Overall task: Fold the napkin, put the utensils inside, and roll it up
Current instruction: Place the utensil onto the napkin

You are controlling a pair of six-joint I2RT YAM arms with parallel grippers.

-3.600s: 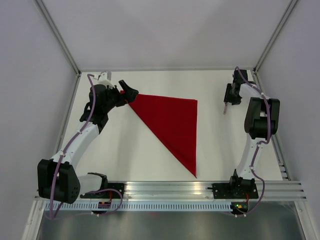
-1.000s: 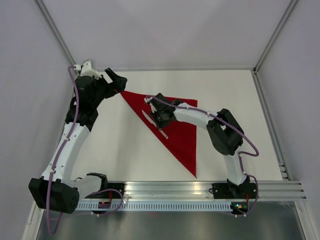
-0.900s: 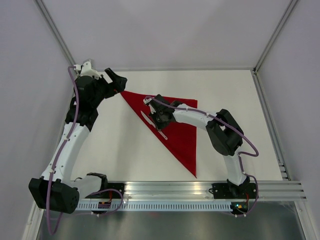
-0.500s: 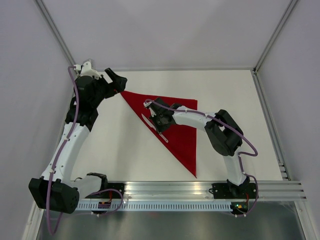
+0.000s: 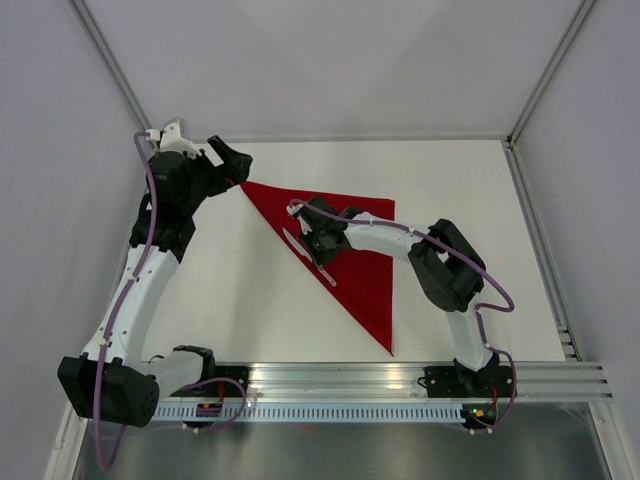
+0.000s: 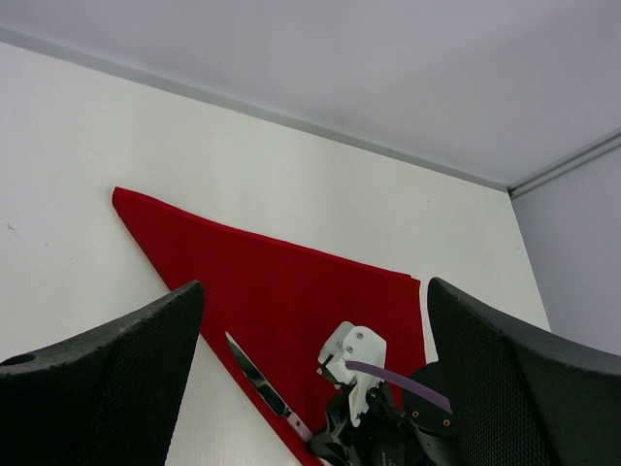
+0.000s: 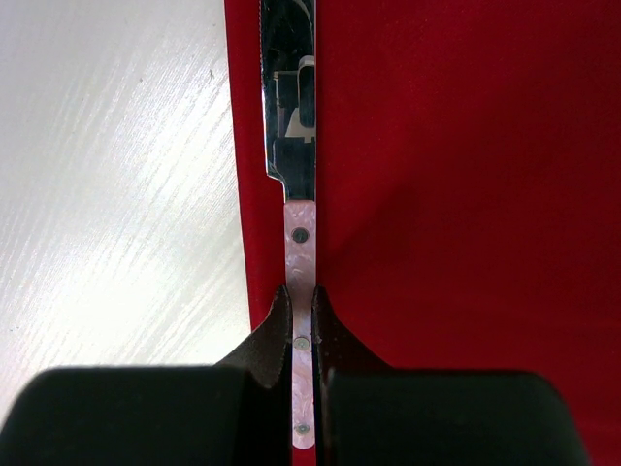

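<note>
I should release the knife with my right gripper, as red cloth shows along both sides of it, parallel to the slanted edge, and it would lie on the napkin.
The red napkin (image 5: 360, 250) lies folded into a triangle on the white table (image 5: 240, 300). A knife (image 5: 296, 241) with a pale pink handle (image 7: 301, 262) and a shiny blade (image 7: 289, 97) runs along the napkin's (image 7: 466, 194) long slanted edge. My right gripper (image 7: 302, 311) is shut on the handle, reaching in from the right (image 5: 316, 258). Whether the knife rests on the cloth I cannot tell. My left gripper (image 5: 238, 172) hangs open just beyond the napkin's far-left corner, holding nothing. Its wrist view looks down between its fingers (image 6: 107, 379) on the napkin (image 6: 281, 282) and knife (image 6: 254, 374).
Grey walls close in the table on the left, back and right. An aluminium rail (image 5: 340, 380) with both arm bases runs along the near edge. Bare white table (image 7: 116, 175) lies left of the napkin's slanted edge.
The right gripper has carried the knife from the far right of the table across to the napkin's slanted edge. The left arm has risen a little and stayed open.
</note>
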